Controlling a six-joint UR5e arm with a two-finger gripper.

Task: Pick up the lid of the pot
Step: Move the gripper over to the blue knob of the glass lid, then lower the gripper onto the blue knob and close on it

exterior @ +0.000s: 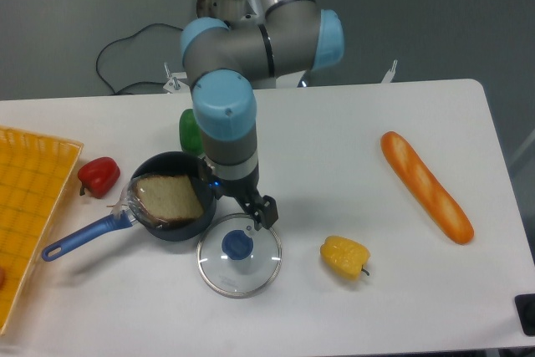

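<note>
My gripper reaches the clear glass lid (240, 277) next and grabs its round blue knob (237, 244) to pick it up.
My gripper (240, 200) hangs above the far edge of the pot lid, open, its two dark fingers spread with nothing between them. Below it the clear glass pot lid (252, 273) lies flat on the table, its round blue knob (237, 244) facing up. In the view, the knob appears just under the fingertips, not between them, and the right fingertip overlaps the upper part of the lid's rim.
Left of the lid stands a dark pot (188, 230) with a blue handle (88, 237), holding a brown item (170, 198). Around are a red pepper (99, 176), green pepper (191, 133), yellow pepper (344, 257), baguette (425, 186) and yellow crate (33, 175).
</note>
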